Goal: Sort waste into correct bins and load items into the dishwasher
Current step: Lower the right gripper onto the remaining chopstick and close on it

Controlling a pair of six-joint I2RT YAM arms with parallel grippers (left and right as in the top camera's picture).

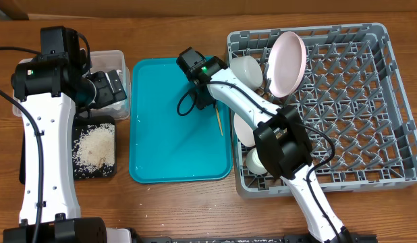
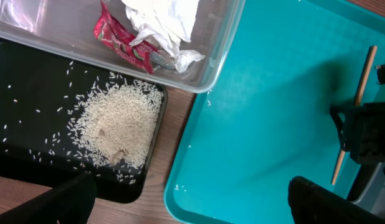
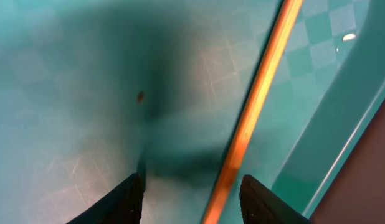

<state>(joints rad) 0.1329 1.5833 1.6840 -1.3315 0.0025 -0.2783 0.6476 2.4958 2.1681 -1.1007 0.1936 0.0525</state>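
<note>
The wooden chopstick needs to slip into the dish rack, so the robot's right gripper next needs to grab it by its middle part [image 3: 222, 191], which leaves both ends of the chopstick free.
One wooden chopstick [image 3: 255, 106] lies flat on the teal tray [image 3: 68, 74], between the open fingers of my right gripper [image 3: 192, 205] and closer to the right fingertip; the jaws do not touch it. From overhead the chopstick [image 1: 219, 123] sits near the tray's right edge, just below the right gripper [image 1: 210, 100]. My left gripper [image 2: 199, 208] hangs wide open and empty above the gap between the black tray [image 2: 30, 93] and the teal tray. The clear tub [image 2: 208, 68] holds the white napkin [image 2: 164, 22] and the red wrapper [image 2: 121, 40]. Rice [image 2: 121, 124] is piled on the black tray.
The grey dish rack [image 1: 343, 108] at the right holds a pink plate [image 1: 288, 64] on edge, a white bowl [image 1: 245, 67] and a cup [image 1: 256, 160]; my right arm crosses its left side. A few rice grains [image 2: 180, 186] lie along the teal tray's rim.
</note>
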